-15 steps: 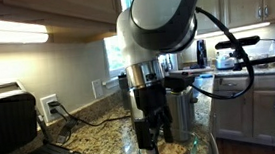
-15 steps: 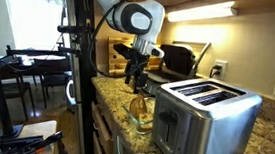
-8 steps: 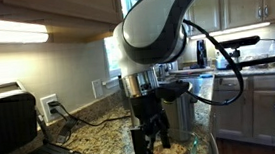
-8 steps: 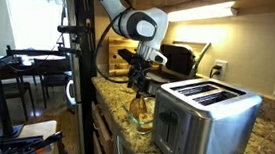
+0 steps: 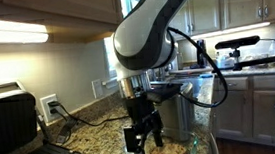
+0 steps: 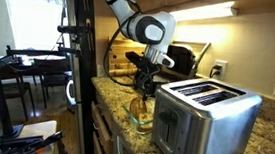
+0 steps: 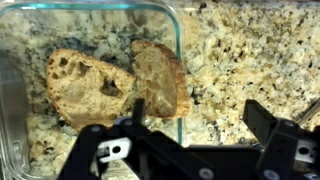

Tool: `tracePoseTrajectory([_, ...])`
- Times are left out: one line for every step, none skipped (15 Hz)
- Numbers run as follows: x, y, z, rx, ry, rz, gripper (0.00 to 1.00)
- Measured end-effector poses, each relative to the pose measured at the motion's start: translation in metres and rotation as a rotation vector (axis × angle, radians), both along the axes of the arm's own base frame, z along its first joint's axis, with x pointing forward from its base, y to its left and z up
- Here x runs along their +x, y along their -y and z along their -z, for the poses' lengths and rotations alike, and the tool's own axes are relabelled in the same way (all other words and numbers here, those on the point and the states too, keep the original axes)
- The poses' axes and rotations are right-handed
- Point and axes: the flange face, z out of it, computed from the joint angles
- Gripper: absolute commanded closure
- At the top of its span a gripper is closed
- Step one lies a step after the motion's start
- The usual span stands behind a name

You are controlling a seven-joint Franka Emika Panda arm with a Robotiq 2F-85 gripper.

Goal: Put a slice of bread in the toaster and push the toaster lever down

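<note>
My gripper is to grab the smaller leaning bread slice next, by its flat sides near one end of the slice. The rest of the slice then stays free to go into the toaster slot.
Two light tan slices of bread with brown crusts lie in a clear glass dish (image 7: 180, 55) on the speckled granite counter: a larger slice (image 7: 88, 88) and a smaller one (image 7: 162, 76) leaning against the dish's side. My gripper (image 7: 200, 125) hangs open just above the dish's edge, one finger over the smaller slice and the other over bare counter, with nothing between them. In both exterior views the gripper (image 5: 143, 142) (image 6: 148, 86) points down over the dish (image 6: 140, 111). The brushed steel toaster (image 6: 206, 115) stands right beside the dish, its top slots empty.
A big black grill press (image 5: 14, 128) stands open on the counter by the wall sockets. A black camera stand (image 6: 71, 51) rises at the counter's edge. Cabinets overhang the counter. Cables run along the wall behind the arm.
The arm has leaned over and carried the open gripper lower, closer to the glass dish and the toaster. Nothing was taken hold of.
</note>
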Motion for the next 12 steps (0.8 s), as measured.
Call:
tracePoseTrajectory([0.002,0.001,0.001,0.000,0.000,0.002,0.00])
tracePoseTrajectory([0.004,0.001,0.002,0.001,0.000,0.003,0.00])
tracePoseTrajectory([0.006,0.002,0.002,0.001,0.000,0.004,0.00])
tracePoseTrajectory([0.006,0.003,0.003,0.001,-0.001,0.005,0.00])
tracePoseTrajectory([0.006,0.004,0.003,0.000,-0.003,0.007,0.00])
tracePoseTrajectory([0.006,0.005,0.004,0.000,-0.005,0.010,0.00])
tracePoseTrajectory([0.007,0.006,0.005,0.000,-0.007,0.012,0.00])
tracePoseTrajectory([0.007,0.008,0.005,0.000,-0.008,0.015,0.00])
tracePoseTrajectory([0.007,0.010,0.006,-0.001,-0.009,0.018,0.00])
tracePoseTrajectory([0.007,0.011,0.006,-0.001,-0.010,0.021,0.00])
tracePoseTrajectory([0.007,0.012,0.006,-0.001,-0.011,0.023,0.03])
tracePoseTrajectory([0.007,0.013,0.007,-0.001,-0.011,0.025,0.14])
